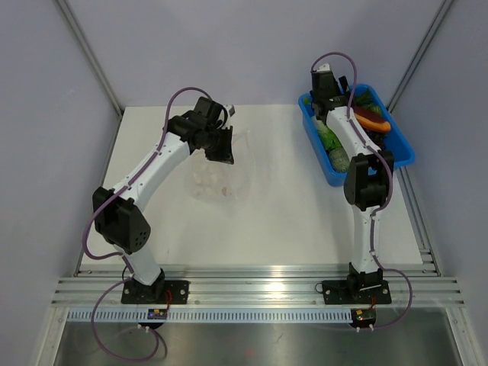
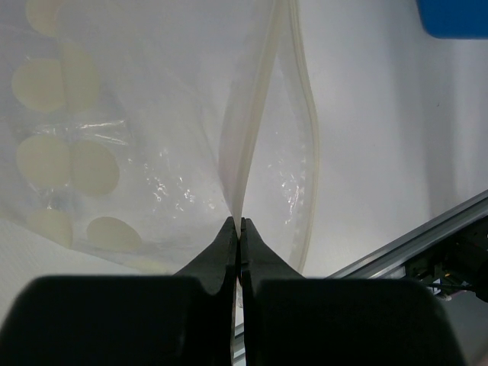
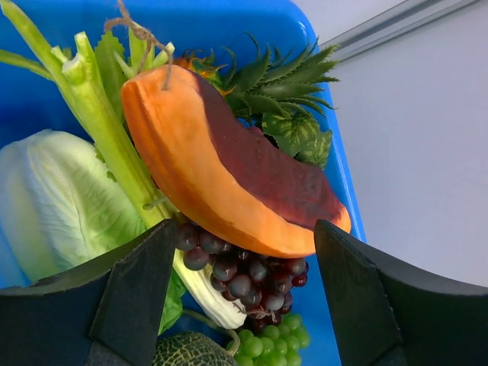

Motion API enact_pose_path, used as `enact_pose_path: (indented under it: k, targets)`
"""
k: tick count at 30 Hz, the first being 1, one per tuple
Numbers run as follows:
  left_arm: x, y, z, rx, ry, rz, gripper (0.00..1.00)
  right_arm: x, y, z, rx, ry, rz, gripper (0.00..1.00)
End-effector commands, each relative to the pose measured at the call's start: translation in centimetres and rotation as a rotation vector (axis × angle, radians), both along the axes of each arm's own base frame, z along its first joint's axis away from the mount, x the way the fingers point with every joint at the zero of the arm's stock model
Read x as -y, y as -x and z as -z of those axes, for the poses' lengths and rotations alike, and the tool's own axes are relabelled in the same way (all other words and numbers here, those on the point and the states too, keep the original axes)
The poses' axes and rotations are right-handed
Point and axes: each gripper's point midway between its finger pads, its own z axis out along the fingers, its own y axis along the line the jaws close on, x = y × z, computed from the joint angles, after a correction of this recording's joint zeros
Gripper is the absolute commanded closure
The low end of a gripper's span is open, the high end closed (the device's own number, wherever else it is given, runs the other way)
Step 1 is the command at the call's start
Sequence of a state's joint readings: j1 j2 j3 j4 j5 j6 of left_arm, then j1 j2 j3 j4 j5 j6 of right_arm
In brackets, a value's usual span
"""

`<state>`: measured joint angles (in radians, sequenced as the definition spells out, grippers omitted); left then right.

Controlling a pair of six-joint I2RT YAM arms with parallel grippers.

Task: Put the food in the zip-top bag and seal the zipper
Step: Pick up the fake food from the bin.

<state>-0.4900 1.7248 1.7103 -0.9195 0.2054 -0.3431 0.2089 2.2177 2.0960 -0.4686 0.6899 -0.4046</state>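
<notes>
I need to grab the orange and dark red piece with my right gripper across its middle (image 1: 370,119), so that one end stays free to go into the bag (image 1: 217,181).
The clear zip-top bag (image 1: 217,181) with white dots lies on the table left of centre. My left gripper (image 1: 226,156) is shut on its mouth edge and lifts it; in the left wrist view the gripper (image 2: 240,226) pinches the whitish zipper (image 2: 255,107) of the bag (image 2: 152,137), and the mouth gapes a little. My right gripper (image 1: 339,99) hangs open over the blue bin (image 1: 400,156). In the right wrist view the gripper (image 3: 245,229) straddles the orange and dark red piece (image 3: 229,168) without touching it. The celery (image 3: 114,137) lies under that piece.
The bin wall (image 3: 229,23) also holds dark purple grapes (image 3: 244,274), green grapes (image 3: 274,343), a pale green cabbage head (image 3: 53,198), a pineapple top (image 3: 282,91) and a netted melon (image 3: 191,352). The bin corner shows in the left wrist view (image 2: 454,19).
</notes>
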Motion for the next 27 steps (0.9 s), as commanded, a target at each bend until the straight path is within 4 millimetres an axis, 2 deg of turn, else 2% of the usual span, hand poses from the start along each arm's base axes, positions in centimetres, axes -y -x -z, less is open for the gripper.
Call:
enact_pose_path:
  k: [1,4,14,17,18,19,21,22,24,25,27]
  targets:
    - [0.5,0.0,-1.5,0.054,0.040,0.032,1.00,0.0,-1.6,-2.8,0.075,0.026,-0.024,0.19]
    - [0.4,0.1,-1.4,0.046,0.033,0.033,1.00,0.3,-2.5,-1.2,0.067,0.041,-0.015,0.19]
    - [-0.5,0.4,-1.1,0.036,-0.008,0.014,1.00,1.0,-4.6,0.5,0.114,0.081,0.047,0.21]
    - [-0.6,0.5,-1.2,0.035,-0.005,0.001,1.00,0.6,-4.5,0.4,0.125,0.041,0.040,0.33]
    - [-0.6,0.6,-1.3,0.036,-0.003,-0.003,1.00,0.8,-4.3,0.1,0.133,0.030,0.048,0.54]
    - [-0.6,0.6,-1.2,0.033,0.000,-0.004,1.00,0.4,-4.3,0.1,0.126,0.000,0.027,0.63]
    - [-0.7,0.7,-1.4,0.037,0.003,-0.007,1.00,0.3,-3.6,-1.4,0.165,-0.045,0.019,0.75]
    - [-0.7,0.7,-1.4,0.040,0.000,-0.011,1.00,0.0,-3.2,-3.9,0.219,-0.068,0.004,0.86]
    - [-0.7,0.7,-1.6,0.041,0.000,-0.013,1.00,-0.1,-2.4,-4.6,0.229,-0.096,-0.004,0.94]
    - [-0.7,0.5,-1.5,0.039,0.000,-0.016,1.00,-0.2,-1.7,-6.3,0.244,-0.117,-0.019,0.99]
    - [-0.3,0.2,-2.1,0.041,0.017,-0.022,1.00,-0.5,-0.7,-7.3,0.259,-0.160,-0.017,1.00]
